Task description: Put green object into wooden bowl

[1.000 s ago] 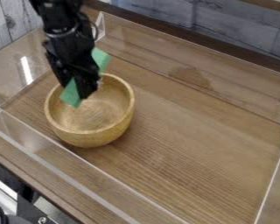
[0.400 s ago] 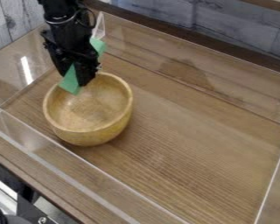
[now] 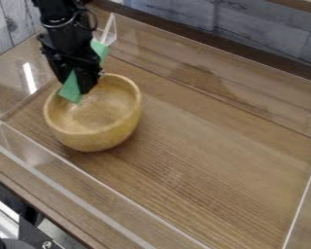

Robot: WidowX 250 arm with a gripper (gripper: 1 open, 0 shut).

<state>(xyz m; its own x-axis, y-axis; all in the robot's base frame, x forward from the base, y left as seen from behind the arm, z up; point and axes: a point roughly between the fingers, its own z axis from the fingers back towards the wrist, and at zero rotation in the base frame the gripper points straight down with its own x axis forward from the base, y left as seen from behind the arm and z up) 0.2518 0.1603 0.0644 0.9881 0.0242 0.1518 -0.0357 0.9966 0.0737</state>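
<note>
The green object's lower end sits inside the wooden bowl's rim (image 3: pixel 120 84) and the object would rest inside if opened now, so it is time for my gripper to release it.
The wooden bowl (image 3: pixel 104 134) stands on the left part of the wood-grain table, round and light tan with a deep hollow. Over its far left rim hangs my gripper (image 3: pixel 78 80), black, pointing straight down and shut on the green object (image 3: pixel 73 93). The green object is a flat block held tilted: its lower end sticks out below the fingers, right at the bowl's inner wall, and its upper end (image 3: pixel 105 45) shows behind them. Whether the block touches the bowl I cannot tell.
Clear plastic walls (image 3: pixel 185 199) fence the table on the front, left and right (image 3: pixel 305 185) sides. A brick-pattern wall rises behind. The bare wooden surface (image 3: pixel 217 126) stretches to the right of the bowl.
My gripper has moved only a little to the left with the green object, staying over the bowl's far left side. The bowl itself has slid a little to the left.
</note>
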